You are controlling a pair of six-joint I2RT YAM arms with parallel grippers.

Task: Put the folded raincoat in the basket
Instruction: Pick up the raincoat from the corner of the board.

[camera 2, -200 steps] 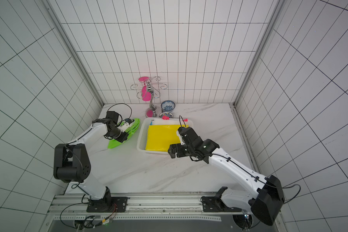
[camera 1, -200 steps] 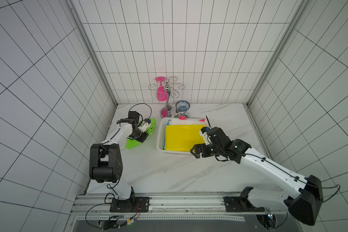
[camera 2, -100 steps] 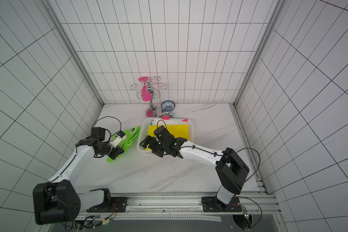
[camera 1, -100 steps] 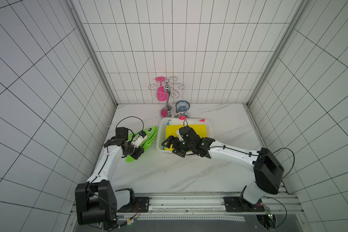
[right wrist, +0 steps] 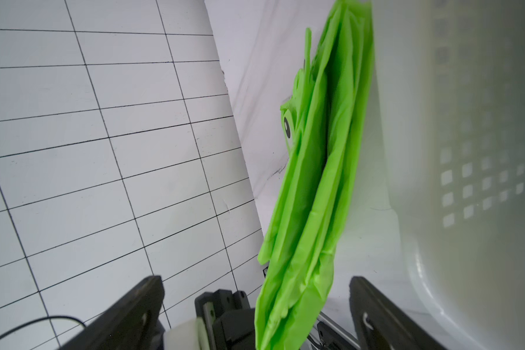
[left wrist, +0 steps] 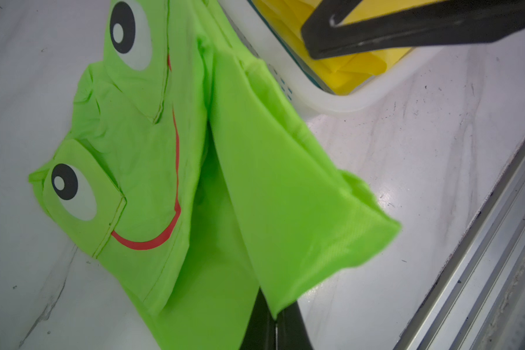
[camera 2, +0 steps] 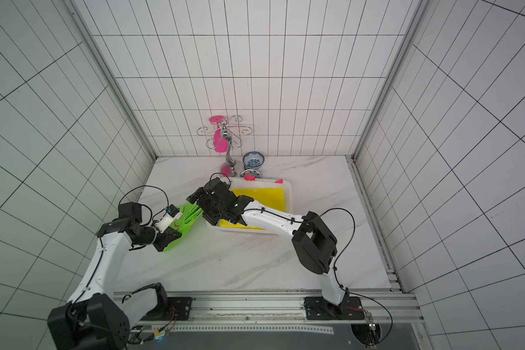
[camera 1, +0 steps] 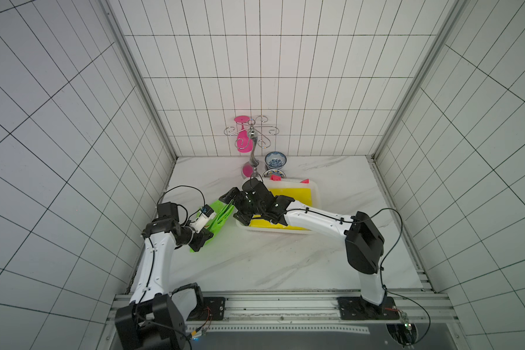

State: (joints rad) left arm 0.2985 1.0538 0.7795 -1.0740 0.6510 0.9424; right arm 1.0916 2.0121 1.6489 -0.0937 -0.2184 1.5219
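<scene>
My right gripper grabs the folded raincoat by its raised basket-side edge next, layers together. It then puts the raincoat in the basket (camera 1: 315, 194) still folded.
The folded raincoat (camera 1: 222, 213) (camera 2: 190, 216) is bright green with a frog face (left wrist: 164, 151) and lies on the marble table just left of the basket. My left gripper (camera 1: 201, 241) (camera 2: 168, 239) (left wrist: 275, 321) is shut on its near corner, and one fold is raised off the table. My right gripper (camera 1: 235, 207) (camera 2: 203, 209) (right wrist: 255, 291) is open at the basket's left side, a finger on either side of the raincoat's edge (right wrist: 315, 181). The white perforated basket (camera 1: 315, 194) (camera 2: 289, 194) (left wrist: 331, 100) (right wrist: 467, 151) holds a flat yellow sheet (camera 1: 291, 197).
A metal hook stand (camera 1: 252, 142) with a pink cup stands at the back wall. Two patterned bowls (camera 1: 275, 159) sit beside it, behind the basket. The tiled left wall (right wrist: 103, 151) is close to the raincoat. An aluminium rail (camera 1: 270, 303) runs along the table's front.
My right gripper has swung from the basket's front right across to its left side, by the raincoat. My left gripper has drawn back toward the front, still on the raincoat's corner.
</scene>
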